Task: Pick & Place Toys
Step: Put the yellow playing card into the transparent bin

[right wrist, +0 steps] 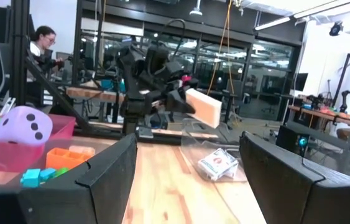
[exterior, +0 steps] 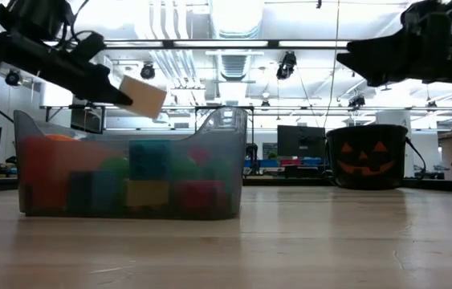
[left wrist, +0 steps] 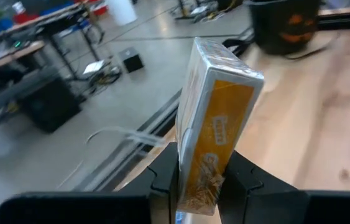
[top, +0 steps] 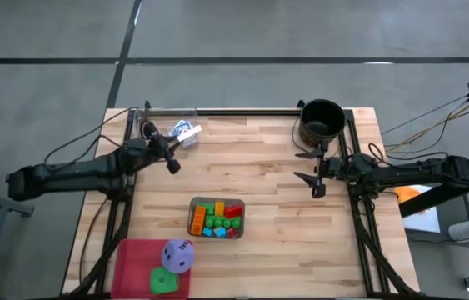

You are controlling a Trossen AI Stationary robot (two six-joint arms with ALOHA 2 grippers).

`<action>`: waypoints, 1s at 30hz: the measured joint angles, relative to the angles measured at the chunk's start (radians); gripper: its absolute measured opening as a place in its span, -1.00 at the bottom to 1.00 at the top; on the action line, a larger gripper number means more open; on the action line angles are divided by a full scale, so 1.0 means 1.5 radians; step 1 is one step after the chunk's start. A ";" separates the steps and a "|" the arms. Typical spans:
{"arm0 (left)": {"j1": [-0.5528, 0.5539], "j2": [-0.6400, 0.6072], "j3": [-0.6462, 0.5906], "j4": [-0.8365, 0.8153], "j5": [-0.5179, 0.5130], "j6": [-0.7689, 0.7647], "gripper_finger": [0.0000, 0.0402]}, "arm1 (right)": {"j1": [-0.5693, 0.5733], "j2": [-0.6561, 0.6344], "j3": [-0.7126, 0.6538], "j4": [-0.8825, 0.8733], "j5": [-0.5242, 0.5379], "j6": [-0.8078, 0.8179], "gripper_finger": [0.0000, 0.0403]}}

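Observation:
The card pack's outer end sticks out over the tray's rim, so my left gripper needs to move the pack about 11 cm across, over the clear tray, and about 5 cm down before letting go of it.
My left gripper (top: 171, 163) is over the table's left part, shut on a yellow card pack (left wrist: 215, 118). The pack also shows in the low view (exterior: 142, 96) and the right wrist view (right wrist: 201, 106). Another card pack (top: 187, 131) lies flat in a clear tray (top: 167, 121) at the far left. Small bright blocks (top: 217, 218) fill the grey tray (top: 192, 218) in the middle near part. A purple die (top: 177, 255) and a green die (top: 163, 281) sit in a pink bin (top: 134, 258). My right gripper (top: 309, 167) is open and empty near the black bucket (top: 321, 119). My left gripper pinches the card pack's two broad faces at one end (left wrist: 201, 183) between its two fingers (left wrist: 165, 177). The rest of the pack sticks out past the fingertips. In the low view the fingers slant downward and the pack is tilted, lifted clear above the table.
The black pumpkin-face bucket (exterior: 368, 156) stands at the far right corner. Bare wood lies between the two arms (top: 251, 158). A person (right wrist: 43, 46) sits in the room beyond the table.

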 joint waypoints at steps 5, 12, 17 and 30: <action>0.069 0.000 0.000 -0.026 0.000 -0.023 -0.66 | 0.000 0.014 0.000 0.000 0.000 0.014 0.40; 0.188 0.001 0.000 -0.085 -0.005 -0.077 -0.66 | 0.000 0.024 0.000 0.002 0.000 0.023 0.40; 0.270 0.002 0.000 -0.120 0.006 -0.097 -0.66 | 0.000 0.025 0.000 0.002 0.000 0.030 0.40; 0.313 0.002 -0.001 -0.163 0.065 -0.119 -0.34 | 0.000 0.031 0.000 0.002 0.000 0.035 0.40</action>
